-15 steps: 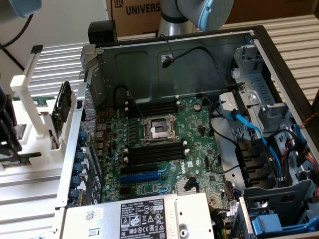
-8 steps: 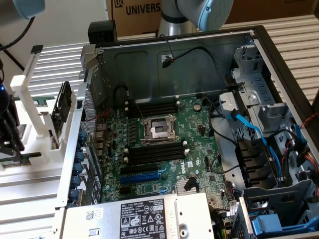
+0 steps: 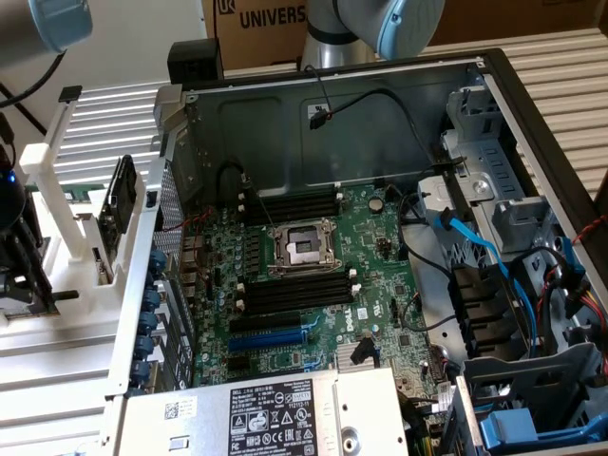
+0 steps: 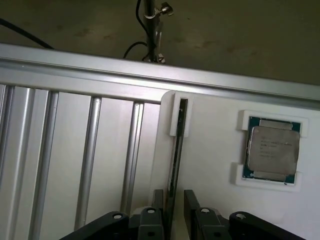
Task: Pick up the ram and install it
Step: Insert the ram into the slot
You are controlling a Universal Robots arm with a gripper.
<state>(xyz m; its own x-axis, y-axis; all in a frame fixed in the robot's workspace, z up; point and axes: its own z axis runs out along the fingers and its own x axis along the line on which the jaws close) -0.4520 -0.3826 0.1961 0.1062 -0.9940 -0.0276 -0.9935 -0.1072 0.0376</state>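
Note:
I next need to grip the ram by the middle of its top edge (image 4: 171,194), so its bottom contacts stay free for a memory slot.
The ram (image 4: 176,150) shows edge-on in the wrist view as a thin dark stick, standing upright in a slot of a white holder (image 4: 210,200). My gripper (image 4: 173,198) is open. One black finger (image 4: 158,199) sits on each side of the stick's near end, with a small gap on both sides. In the exterior view my gripper (image 3: 21,271) hangs over the white rack (image 3: 57,190) at the far left, outside the computer case. Long black memory slots (image 3: 290,204) lie on the green motherboard (image 3: 380,247) inside the case.
A square silver processor chip (image 4: 274,150) rests in its own white cradle beside the ram. The open case wall (image 3: 142,266) stands between the rack and the motherboard. Cables (image 3: 475,247) and drive bays crowd the exterior view's right. A power supply (image 3: 275,418) is in front.

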